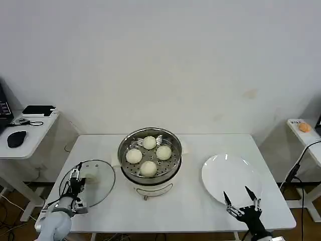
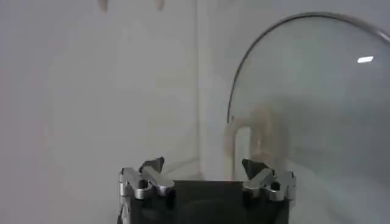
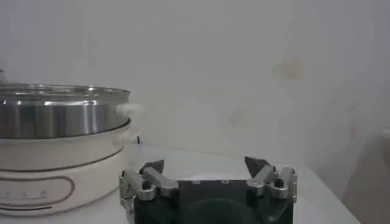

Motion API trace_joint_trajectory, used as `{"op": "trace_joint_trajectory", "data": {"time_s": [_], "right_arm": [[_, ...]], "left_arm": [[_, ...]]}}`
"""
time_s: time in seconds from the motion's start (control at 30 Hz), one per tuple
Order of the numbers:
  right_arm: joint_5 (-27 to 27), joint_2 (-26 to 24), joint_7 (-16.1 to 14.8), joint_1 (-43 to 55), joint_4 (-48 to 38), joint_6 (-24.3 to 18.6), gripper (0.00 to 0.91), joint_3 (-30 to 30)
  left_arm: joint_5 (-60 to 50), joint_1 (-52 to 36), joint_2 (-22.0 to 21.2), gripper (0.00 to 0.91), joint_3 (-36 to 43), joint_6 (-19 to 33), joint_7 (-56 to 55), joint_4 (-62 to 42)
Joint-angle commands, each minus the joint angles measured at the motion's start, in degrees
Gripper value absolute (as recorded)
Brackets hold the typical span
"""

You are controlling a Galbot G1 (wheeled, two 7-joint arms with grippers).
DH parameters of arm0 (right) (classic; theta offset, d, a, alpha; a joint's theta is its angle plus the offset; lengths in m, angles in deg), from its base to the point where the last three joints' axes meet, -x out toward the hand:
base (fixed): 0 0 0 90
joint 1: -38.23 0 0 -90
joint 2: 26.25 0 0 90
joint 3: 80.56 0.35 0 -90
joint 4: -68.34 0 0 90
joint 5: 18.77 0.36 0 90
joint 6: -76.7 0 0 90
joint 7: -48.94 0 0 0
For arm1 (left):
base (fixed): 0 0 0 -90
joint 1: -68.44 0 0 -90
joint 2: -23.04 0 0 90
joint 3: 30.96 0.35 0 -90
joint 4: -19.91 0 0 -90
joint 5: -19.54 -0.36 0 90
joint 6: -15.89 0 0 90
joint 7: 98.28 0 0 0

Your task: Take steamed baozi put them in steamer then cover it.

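The glass disc is much wider than my fingertips, so my left gripper will next grab the cover by its narrow pale handle (image 1: 91, 177) (image 2: 239, 146) to cover the steamer.
The steamer (image 1: 150, 176), a shiny steel pot on a white base, stands mid-table with several pale baozi (image 1: 148, 167) on its perforated tray. It also shows in the right wrist view as the steamer (image 3: 58, 119). The glass cover (image 1: 100, 188) lies flat on the table to the steamer's left. My left gripper (image 1: 77, 187) is open at the left part of the cover, close to its handle. In the left wrist view this gripper (image 2: 202, 165) has the cover's pale handle (image 2: 242, 141) just ahead of it. My right gripper (image 1: 242, 198) is open and holds nothing, at the near edge of the white plate.
A bare white plate (image 1: 228, 175) lies right of the steamer. A side table (image 1: 30, 131) at the left carries a black mouse and a dark device. A shelf (image 1: 303, 131) with an orange object stands at the far right. A white wall is behind.
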Motion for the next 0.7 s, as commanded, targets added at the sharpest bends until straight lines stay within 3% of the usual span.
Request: {"op": "trace_joint_trajectory", "data": {"time_s": [0.03, 0.7], "right_arm": [[-0.1, 0.1, 0.0, 0.0, 0.0, -0.1, 0.907, 0.0], [0.1, 0.4, 0.1, 0.1, 0.4, -0.2, 0.907, -0.1]], "left_arm": [[-0.9, -2.3, -0.2, 0.0, 0.3, 0.2, -0.6, -3.4], [1.7, -0.6, -0.7, 0.0, -0.7, 1.0, -4.4, -0.5]]}}
